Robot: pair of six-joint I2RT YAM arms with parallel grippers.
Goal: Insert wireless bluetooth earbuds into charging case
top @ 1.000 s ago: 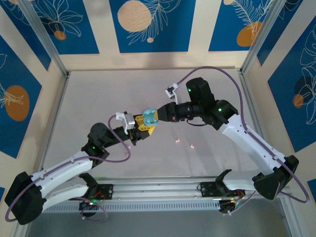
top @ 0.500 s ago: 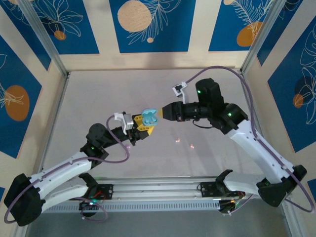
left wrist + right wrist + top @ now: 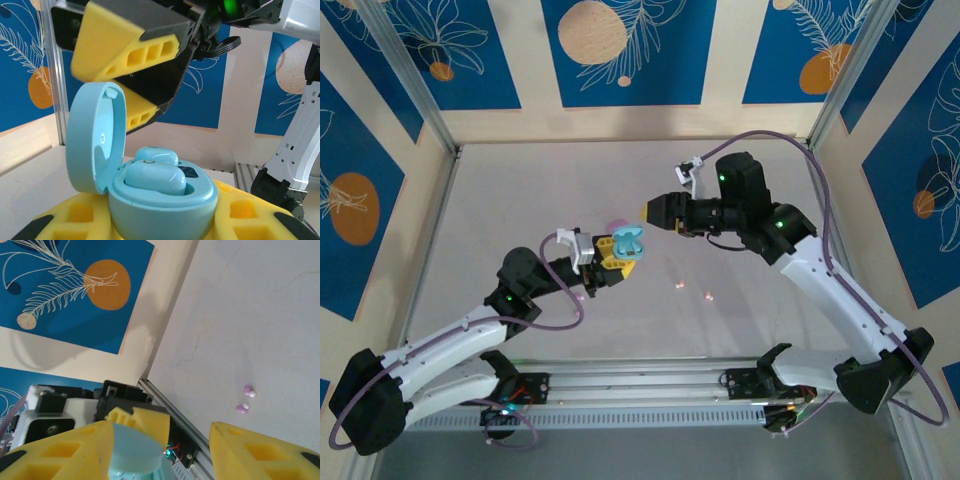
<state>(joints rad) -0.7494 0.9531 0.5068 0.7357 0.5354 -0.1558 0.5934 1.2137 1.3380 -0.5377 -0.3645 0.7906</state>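
The charging case (image 3: 628,242) (image 3: 137,453) should be grabbed next by my right gripper across its lid and base, to shut the earbuds inside and set the case down.
A light blue charging case (image 3: 162,200) stands upright with its lid (image 3: 95,135) swung open to the left. My left gripper (image 3: 165,222) is shut on its base. Two light blue earbuds (image 3: 155,176) sit side by side in its wells. From above, the case (image 3: 628,242) is held over the table's middle by my left gripper (image 3: 617,256). My right gripper (image 3: 648,210) hangs open just right of it, apart from the lid. In the right wrist view its yellow fingers (image 3: 75,450) stand wide with the lid (image 3: 137,452) below them. Two lilac-pink earbuds (image 3: 248,390) lie loose on the table.
The loose lilac-pink earbuds (image 3: 680,286) lie left of the case, toward the near rail (image 3: 640,385). A small pink rounded thing (image 3: 616,228) shows just behind the blue case. Patterned walls close in the grey table (image 3: 520,200) on three sides.
My right gripper has let go at the case, opened, and drawn back up and to the right. The case lid now stands open. The left gripper still holds the case.
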